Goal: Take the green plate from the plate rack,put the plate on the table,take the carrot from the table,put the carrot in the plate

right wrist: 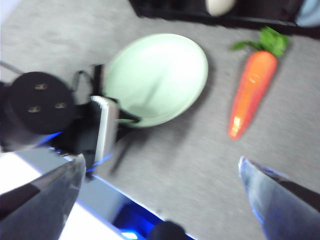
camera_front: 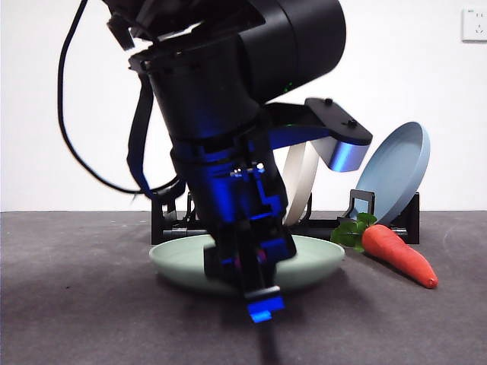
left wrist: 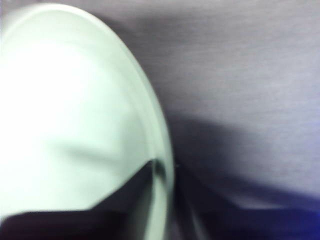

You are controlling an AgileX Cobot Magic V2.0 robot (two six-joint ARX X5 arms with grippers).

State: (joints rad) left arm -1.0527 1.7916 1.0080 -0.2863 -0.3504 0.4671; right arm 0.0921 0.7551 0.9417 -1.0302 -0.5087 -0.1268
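The right gripper grabs the orange-red carrot across its thick part below the leaves next, since the long root narrows to a thin tip [camera_front: 431, 280] [right wrist: 235, 133].
The green plate [camera_front: 319, 258] is held at a tilt just above the table [camera_front: 76, 304] in front of the plate rack [camera_front: 167, 224]. My left gripper [camera_front: 255, 285] reaches down to the plate's near rim. In the left wrist view, its jaws [left wrist: 162, 172] are closed on the rim of the plate [left wrist: 75, 100]. The carrot [camera_front: 399, 255] lies on the table just right of the plate, leaves toward the rack. My right gripper [right wrist: 161, 161] is open and empty, high above the table. It looks down on the plate [right wrist: 160, 70], the carrot [right wrist: 252, 90] and the left gripper [right wrist: 117, 120].
A cream-white plate [camera_front: 300, 182] and a blue plate [camera_front: 396, 171] stand in the rack behind the green plate. A black cable [camera_front: 72, 114] hangs from the left arm. A wall socket [camera_front: 474, 24] is at the top right.
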